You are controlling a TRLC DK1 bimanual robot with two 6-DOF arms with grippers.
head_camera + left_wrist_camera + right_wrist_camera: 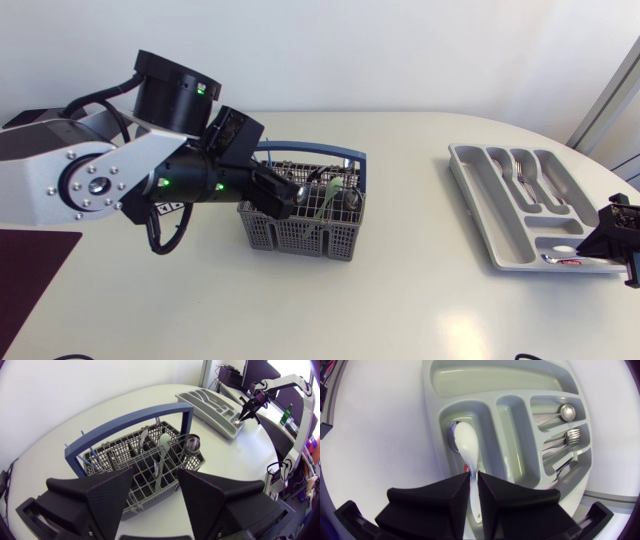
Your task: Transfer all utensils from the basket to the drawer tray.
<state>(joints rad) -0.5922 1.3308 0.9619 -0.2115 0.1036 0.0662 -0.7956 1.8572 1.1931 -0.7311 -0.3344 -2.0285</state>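
Observation:
Next, my left gripper picks up the silver spoon by the neck just under its bowl, since the basket's grid closes around the spoon's handle.
A grey wire basket with a blue handle stands at mid-table and holds several utensils, among them a pale green spoon and a round metal scoop. My left gripper hovers open just above the basket, fingers wide, nothing between them. The grey drawer tray lies at the right. My right gripper is shut on the handle of a white spoon, whose bowl rests in the tray's small end compartment. Metal cutlery lies in the long compartments.
A dark mat lies at the table's left front corner. Bare white tabletop stretches between basket and tray. The tray sits close to the table's curved right edge, with my right gripper at its near end.

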